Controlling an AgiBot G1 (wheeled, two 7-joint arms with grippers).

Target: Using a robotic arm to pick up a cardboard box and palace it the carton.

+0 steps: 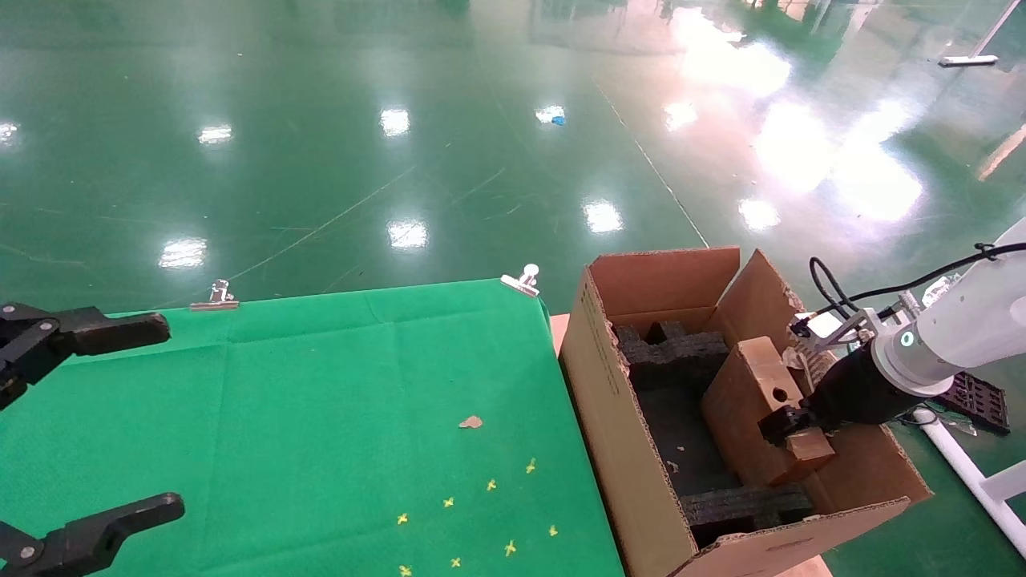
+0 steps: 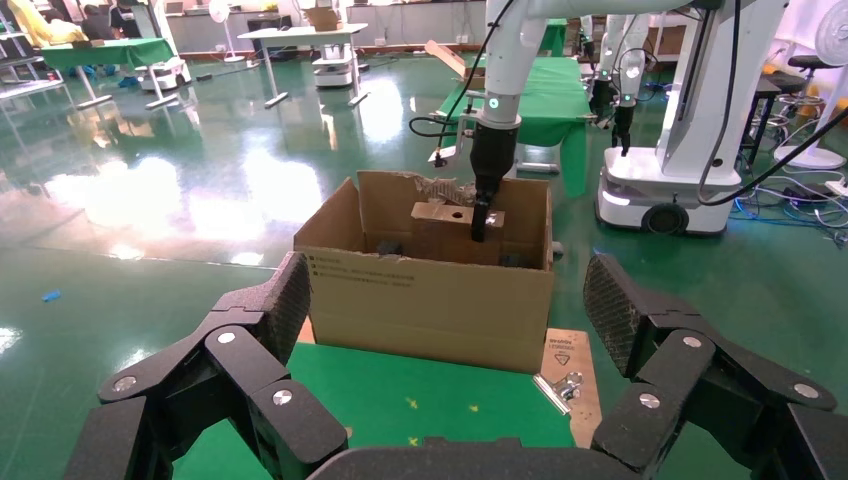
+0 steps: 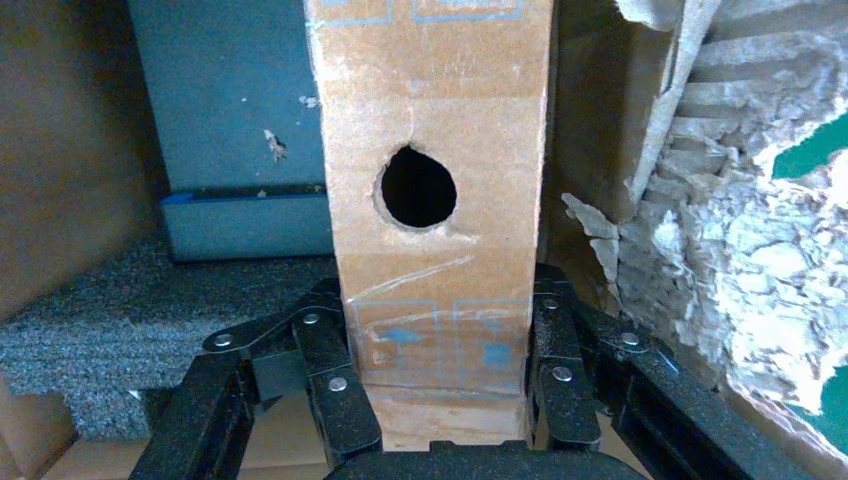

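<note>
The cardboard box's lower edge (image 1: 746, 473) stands in the gap beside the carton's black bottom. The box would rest there, so it is time for my right gripper to release it.
My right gripper (image 1: 789, 429) on the white robotic arm (image 1: 954, 328) reaches into the open carton (image 1: 609, 417) and is shut on the cardboard box (image 1: 745, 425). The thin brown slab with a round hole stands tilted inside the carton, over the black foam. In the right wrist view the cardboard box (image 3: 435, 250) fills the space between the fingers (image 3: 335, 390), held at its near end. In the left wrist view the right gripper (image 2: 480, 220) holds the cardboard box (image 2: 440, 228) partly down inside the carton (image 2: 430, 300). My left gripper (image 1: 144, 421) hangs open over the table's left side.
The carton stands off the right edge of the green cloth table (image 1: 280, 401). Black foam blocks (image 1: 673, 353) sit inside it, and its right flap (image 1: 761, 296) is torn. Metal clips (image 1: 525, 280) pin the cloth, which carries a cardboard scrap (image 1: 470, 421) and yellow marks (image 1: 489, 485).
</note>
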